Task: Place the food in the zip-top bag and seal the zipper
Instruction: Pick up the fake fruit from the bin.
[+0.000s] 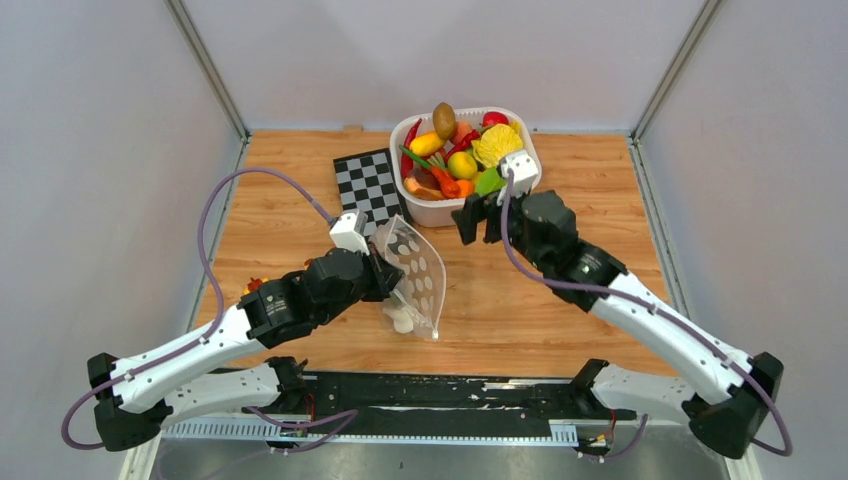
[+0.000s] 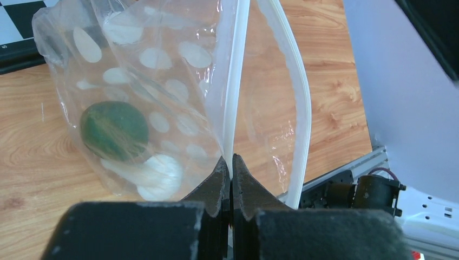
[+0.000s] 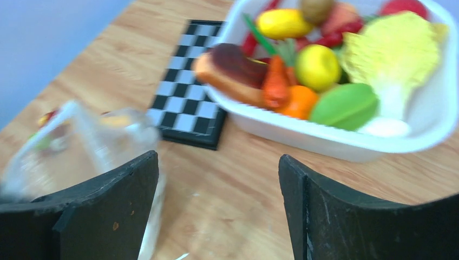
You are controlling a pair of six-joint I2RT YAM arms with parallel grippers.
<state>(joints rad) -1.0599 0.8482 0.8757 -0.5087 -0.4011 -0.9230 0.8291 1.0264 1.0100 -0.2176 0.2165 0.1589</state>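
My right gripper grabs the green food in the white tub [image 1: 438,212] across its sides near one end of the food next. The food's other end stays free to enter the bag.
The zip-top bag [image 1: 418,268] hangs with its mouth open, and my left gripper [image 1: 384,272] is shut on one lip of it. In the left wrist view the fingers [image 2: 231,162] pinch the whitish zipper strip [image 2: 237,86]; the other strip [image 2: 301,108] bows away to the right. Inside the bag lie a dark green piece [image 2: 115,130] and a white piece [image 2: 157,170] of food. More food [image 1: 460,150] fills the white tub [image 1: 438,212]. My right gripper [image 1: 478,222] hovers open and empty just in front of the tub, right of the bag. Its view shows the bag [image 3: 92,141] at left.
A small chessboard [image 1: 368,185] lies left of the tub, behind the bag. A small red and yellow toy [image 1: 252,286] sits by my left arm. The tub's rim [image 3: 325,142] is close ahead of my right fingers. Grey walls enclose the table.
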